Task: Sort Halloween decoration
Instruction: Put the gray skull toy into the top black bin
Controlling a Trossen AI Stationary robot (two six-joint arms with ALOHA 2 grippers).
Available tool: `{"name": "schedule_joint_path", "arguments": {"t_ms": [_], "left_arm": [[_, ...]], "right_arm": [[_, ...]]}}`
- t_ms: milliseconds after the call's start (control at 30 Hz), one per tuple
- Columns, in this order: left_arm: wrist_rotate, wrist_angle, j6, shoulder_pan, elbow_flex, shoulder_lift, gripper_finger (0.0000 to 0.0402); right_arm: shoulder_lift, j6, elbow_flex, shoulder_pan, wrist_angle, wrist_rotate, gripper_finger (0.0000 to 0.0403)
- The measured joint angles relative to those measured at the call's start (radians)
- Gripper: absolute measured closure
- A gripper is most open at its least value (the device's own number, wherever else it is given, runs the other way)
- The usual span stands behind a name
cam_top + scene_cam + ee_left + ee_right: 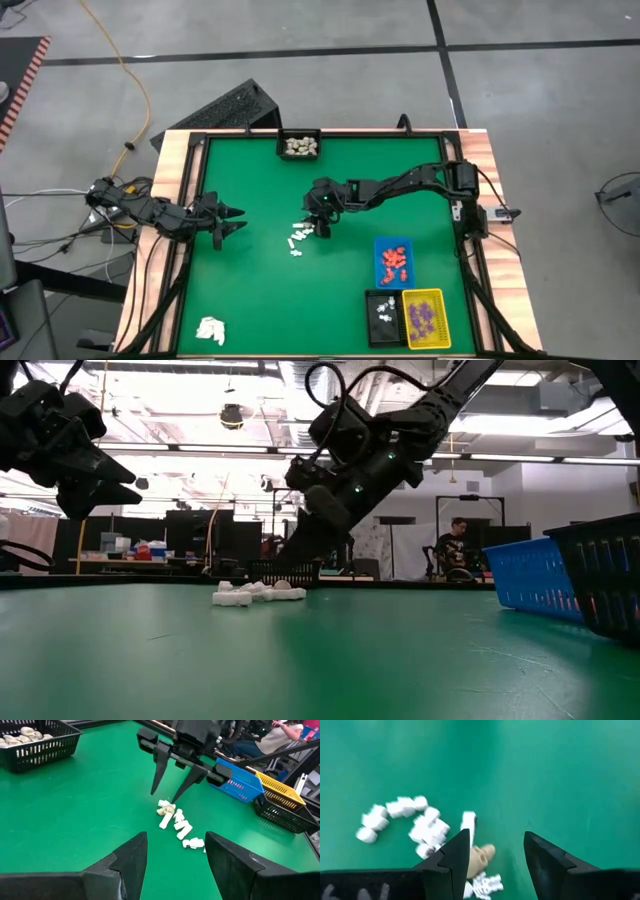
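The skull lies beside one finger, with green mat between both fingers, so it is too early to close; my right gripper should lower about 4 cm first, then close on the cream skull (480, 860).
A small heap of white Halloween decoration pieces (299, 238) lies on the green table near its middle, with one cream piece (481, 857) at its far end. My right gripper (322, 226) hovers open just over that end, pointing slantwise down. The cream piece (165, 810) lies close beside one fingertip (462, 842), and I see no touch. My left gripper (234, 220) waits open at the table's left side, above the surface and facing the heap (181, 828).
A black tray (300, 147) of cream pieces stands at the far edge. Near the right front stand a blue tray (393, 260) with orange-red pieces, a black tray (381, 316) with white ones and a yellow tray (424, 318) with purple ones. A white wad (210, 330) lies front left.
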Motion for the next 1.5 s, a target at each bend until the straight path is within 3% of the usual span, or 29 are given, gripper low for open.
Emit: {"name": "schedule_joint_path", "arguments": {"t_ms": [300,700,1033,1167,1500], "left_arm": [[-0.003,0.0,0.001,0.0,0.0,0.0,0.0213],[-0.006,0.001,0.001,0.0,0.0,0.0,0.0213],[-0.004,0.0,0.0,0.0,0.0,0.0,0.0213],[-0.005,0.0,0.0,0.0,0.0,0.0,0.0213],[-0.005,0.0,0.0,0.0,0.0,0.0,0.0213]], "right_arm": [[-0.001,0.028,-0.07,0.007,0.099,0.03,0.0216],[0.048,0.03,-0.065,0.029,0.166,0.052,0.0216],[0.07,0.056,-0.066,0.03,0.121,0.083,0.0217],[0.07,0.075,-0.066,0.031,0.118,0.104,0.0239],[0.07,0.081,-0.066,0.03,0.118,0.107,0.034]]}}
